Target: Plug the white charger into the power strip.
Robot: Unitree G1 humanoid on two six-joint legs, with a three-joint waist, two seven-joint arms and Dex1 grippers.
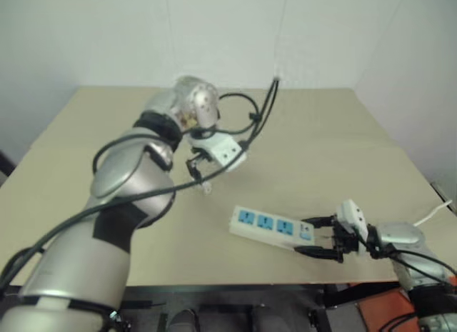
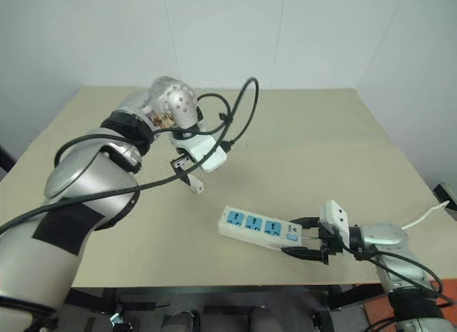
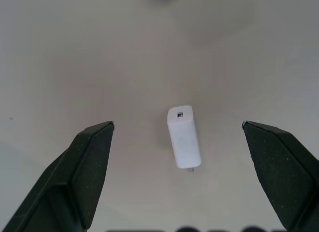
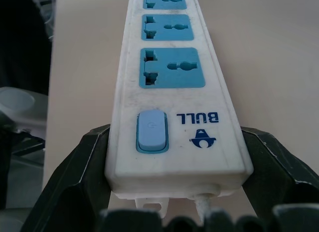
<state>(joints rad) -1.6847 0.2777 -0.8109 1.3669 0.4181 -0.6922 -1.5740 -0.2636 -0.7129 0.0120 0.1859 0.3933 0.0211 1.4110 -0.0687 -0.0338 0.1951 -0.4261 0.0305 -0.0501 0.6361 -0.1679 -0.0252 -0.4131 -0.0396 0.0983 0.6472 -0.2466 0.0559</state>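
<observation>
I should next use my left gripper to grab the white charger [image 2: 196,187] by its long flat sides, since the metal prongs stick out at one end.
The white charger [image 3: 184,137] lies flat on the tan table [image 1: 343,146], a small rounded block also seen at the charger [image 2: 196,187]. My left gripper [image 3: 177,124] points down over it, open, one black finger on each side and clear of it. The power strip [image 1: 271,228] lies near the table's front edge with three blue sockets and a blue switch [image 4: 151,130] at its right end. My right gripper [image 1: 314,236] is shut on that switch end, its fingers [image 4: 87,162] pressed against the strip's two long sides.
A thin white cord [image 1: 435,214] runs off to the right past the table's edge. Black cables [image 1: 250,125] loop around my left wrist above the table. The table's front edge runs just below the strip. White walls stand behind the table.
</observation>
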